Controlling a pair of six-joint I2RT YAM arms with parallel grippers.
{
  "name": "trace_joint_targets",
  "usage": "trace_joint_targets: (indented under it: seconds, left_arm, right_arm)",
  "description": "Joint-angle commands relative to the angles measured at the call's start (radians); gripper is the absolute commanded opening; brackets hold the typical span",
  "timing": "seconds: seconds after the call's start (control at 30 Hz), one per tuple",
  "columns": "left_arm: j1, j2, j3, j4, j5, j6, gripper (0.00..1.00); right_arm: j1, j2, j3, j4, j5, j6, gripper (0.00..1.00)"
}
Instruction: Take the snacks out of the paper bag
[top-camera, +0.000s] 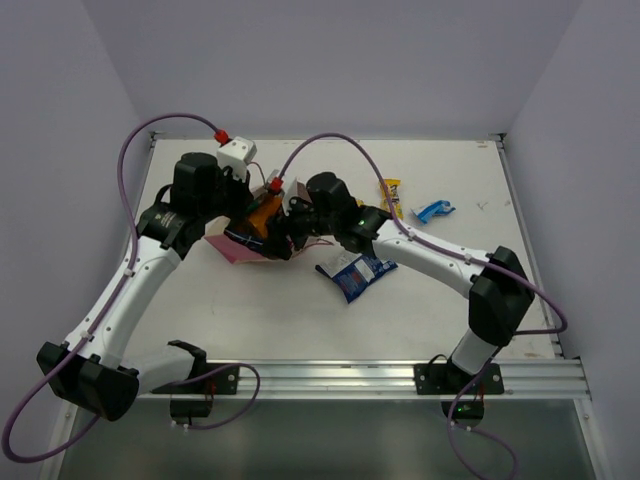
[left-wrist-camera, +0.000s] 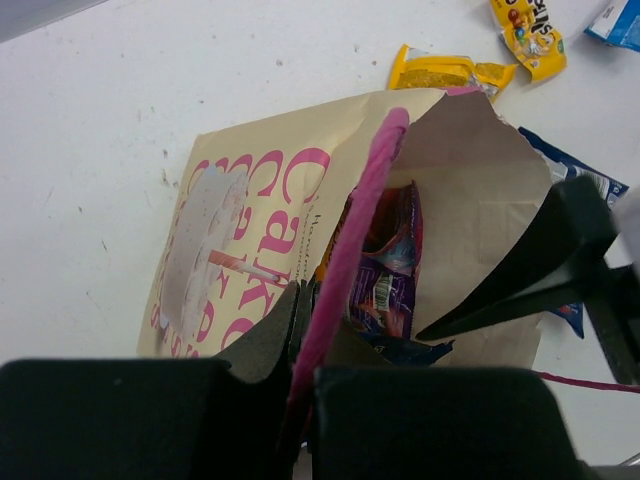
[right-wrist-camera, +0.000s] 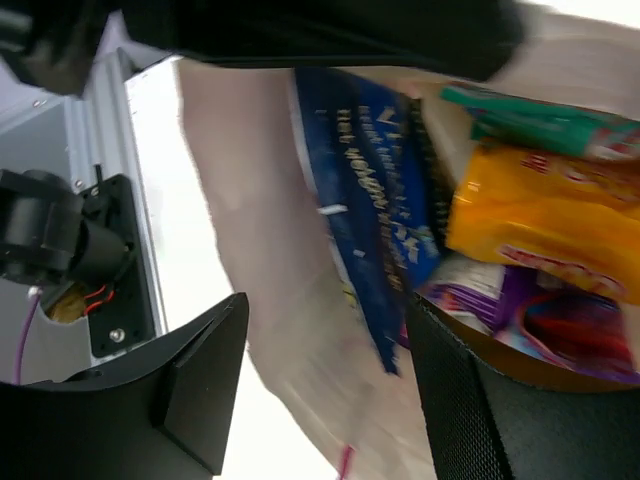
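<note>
Next, my right gripper should grab the dark blue packet's near corner facing the bag's opening (top-camera: 264, 246) (right-wrist-camera: 380, 335), to take it out.
The paper bag (top-camera: 240, 245) lies on its side, its cream face (left-wrist-camera: 250, 230) printed with pink writing. My left gripper (top-camera: 260, 205) is shut on the bag's pink rope handle (left-wrist-camera: 365, 210), which runs between its fingers (left-wrist-camera: 270, 335). My right gripper (top-camera: 287, 230) is open at the bag's mouth, with one finger (left-wrist-camera: 540, 260) inside. In the right wrist view its jaws (right-wrist-camera: 325, 345) stand wide apart in front of a dark blue packet (right-wrist-camera: 370, 190), an orange pouch (right-wrist-camera: 545, 215), a teal-white packet (right-wrist-camera: 540, 125) and a purple packet (right-wrist-camera: 545, 315). The purple packet (left-wrist-camera: 385, 270) also shows in the left wrist view.
A dark blue packet (top-camera: 355, 272) lies on the table just right of the bag. Two yellow packets (left-wrist-camera: 445, 72) (left-wrist-camera: 528, 25) and a tiny blue one (top-camera: 435, 210) lie farther back right. The table's metal front rail (top-camera: 330, 378) runs along the near edge.
</note>
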Motion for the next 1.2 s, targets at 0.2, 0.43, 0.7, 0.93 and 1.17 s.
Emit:
trace_joint_targets:
  seconds: [0.2,0.43,0.7,0.93,1.17]
  left_arm:
    - [-0.001,-0.015,0.032,0.024,0.026,-0.036,0.0]
    - [-0.001,-0.015,0.031,0.026,0.028,-0.042,0.0]
    - [-0.001,-0.015,0.018,0.03,0.011,-0.039,0.0]
    - [-0.001,-0.01,0.027,0.021,-0.061,-0.052,0.0]
    - [-0.001,-0.001,0.044,0.007,-0.093,-0.051,0.0]
  right_arm:
    - [0.053,0.099,0.049,0.129,0.017,-0.021,0.66]
    - [0.053,0.147,0.061,0.161,0.069,-0.013,0.61]
    - [0.053,0.136,0.023,0.212,0.131,-0.004,0.02]
    - [0.053,-0.15,-0.038,0.129,0.149,-0.041,0.0]
    - [0.042,-0.419,-0.098,0.017,0.246,-0.076,0.0]
